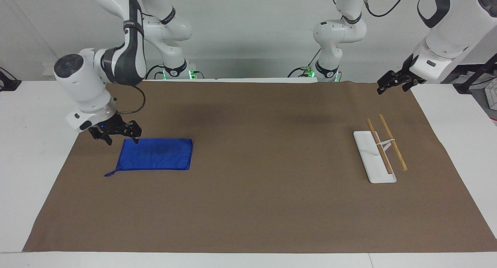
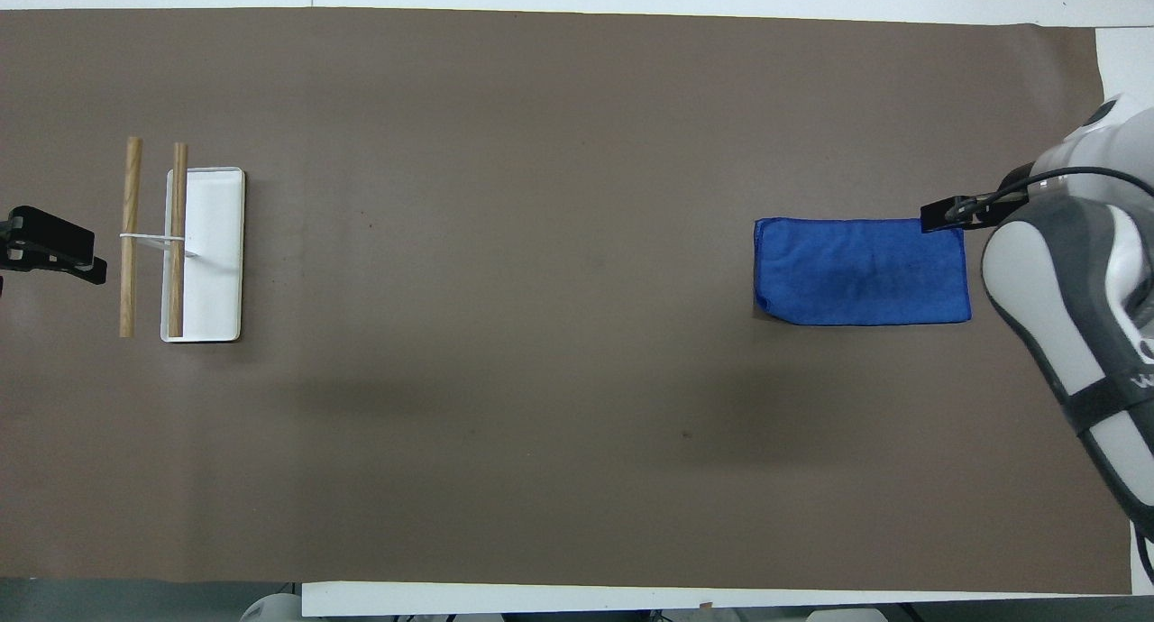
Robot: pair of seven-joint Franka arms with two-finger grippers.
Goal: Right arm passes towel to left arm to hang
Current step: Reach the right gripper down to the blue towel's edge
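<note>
The right gripper grabs the blue towel by one short end point(image 2: 952, 276) next, to pass the towel to my left arm for hanging.
The blue towel point(image 1: 155, 154) lies flat on the brown mat, toward the right arm's end of the table; it also shows in the overhead view point(image 2: 861, 272). Its thin loop point(image 1: 110, 173) sticks out from the corner farther from the robots. My right gripper point(image 1: 121, 140) is open and empty. It hangs low over the towel's end toward the right arm's side and does not hold the cloth. In the overhead view the right gripper point(image 2: 942, 214) covers the loop corner. My left gripper point(image 1: 384, 86) waits raised over the mat's corner by the rack.
A white rack base point(image 1: 369, 159) with two wooden bars point(image 1: 393, 143) stands toward the left arm's end of the table; the rack also shows in the overhead view point(image 2: 212, 270). The brown mat point(image 1: 264, 206) covers most of the white table.
</note>
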